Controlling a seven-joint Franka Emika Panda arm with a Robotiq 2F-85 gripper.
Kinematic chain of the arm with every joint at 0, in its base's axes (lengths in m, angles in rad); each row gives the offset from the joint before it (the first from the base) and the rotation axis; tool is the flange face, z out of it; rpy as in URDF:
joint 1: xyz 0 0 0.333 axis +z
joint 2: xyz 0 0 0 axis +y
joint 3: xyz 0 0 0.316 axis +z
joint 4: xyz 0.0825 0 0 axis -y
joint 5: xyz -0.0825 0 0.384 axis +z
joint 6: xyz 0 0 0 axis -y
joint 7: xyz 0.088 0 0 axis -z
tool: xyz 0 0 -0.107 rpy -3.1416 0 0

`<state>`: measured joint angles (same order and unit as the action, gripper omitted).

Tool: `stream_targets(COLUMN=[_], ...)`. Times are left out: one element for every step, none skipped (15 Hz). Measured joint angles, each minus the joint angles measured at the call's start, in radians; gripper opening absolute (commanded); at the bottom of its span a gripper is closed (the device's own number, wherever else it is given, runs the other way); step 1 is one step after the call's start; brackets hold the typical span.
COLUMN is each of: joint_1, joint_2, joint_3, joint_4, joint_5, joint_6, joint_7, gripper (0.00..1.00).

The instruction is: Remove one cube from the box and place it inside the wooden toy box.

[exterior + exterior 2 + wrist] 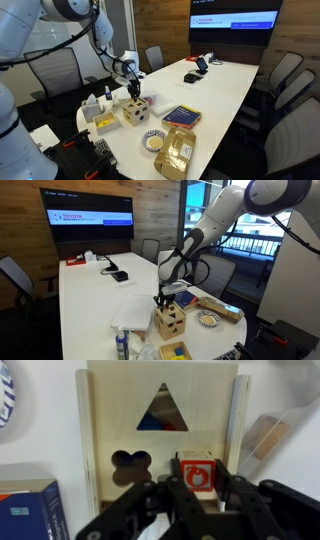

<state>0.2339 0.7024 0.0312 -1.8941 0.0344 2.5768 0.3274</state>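
Note:
The cube's lower end (pixel 196 457) covers the dark opening beside the clover hole, and the edges line up, so it is time for my gripper to release the cube now.
The wooden toy box (pixel 160 435) fills the wrist view; its top face has a triangular hole and a clover-shaped hole. It also shows in both exterior views (pixel 134 113) (pixel 170 324). My gripper (pixel 197 478) is shut on a pale cube with a red face (pixel 197 468) and holds it just above the box's top, near the edge beside the clover hole. In both exterior views the gripper (pixel 133 94) (pixel 165 301) hangs right over the toy box. The small pale wooden box (pixel 103 123) with yellow blocks inside stands on the table next to the toy box.
A thick blue-covered book (pixel 181 116) (pixel 25 510), a patterned plate (pixel 152 141) (pixel 208 319) and a tan cardboard box (pixel 177 152) lie near the toy box. A bottle (pixel 121 342) stands at the table's near end. Chairs surround the long white table (pixel 215 85).

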Motion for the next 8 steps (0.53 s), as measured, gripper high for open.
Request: stream_targets(joint_1=[0.001,0.003,0.006,0.013,0.02,0.028,0.033,0.037], joint_2=[0.0,0.0,0.0,0.0,0.0,0.0,0.0,0.0], joint_3=[-0.001,-0.002,-0.005,-0.012,-0.018,-0.024,-0.027,-0.03], joint_4=[0.0,0.0,0.001,0.002,0.003,0.005,0.008,0.012], joint_5=[0.0,0.0,0.0,0.0,0.0,0.0,0.0,0.0], joint_6=[0.0,0.0,0.001,0.003,0.004,0.005,0.005,0.006], joint_7=[0.015,0.03,0.045,0.061,0.076,0.09,0.098,0.108], gripper=[0.6,0.65,0.73,0.8,0.88,0.95,1.0,1.0])
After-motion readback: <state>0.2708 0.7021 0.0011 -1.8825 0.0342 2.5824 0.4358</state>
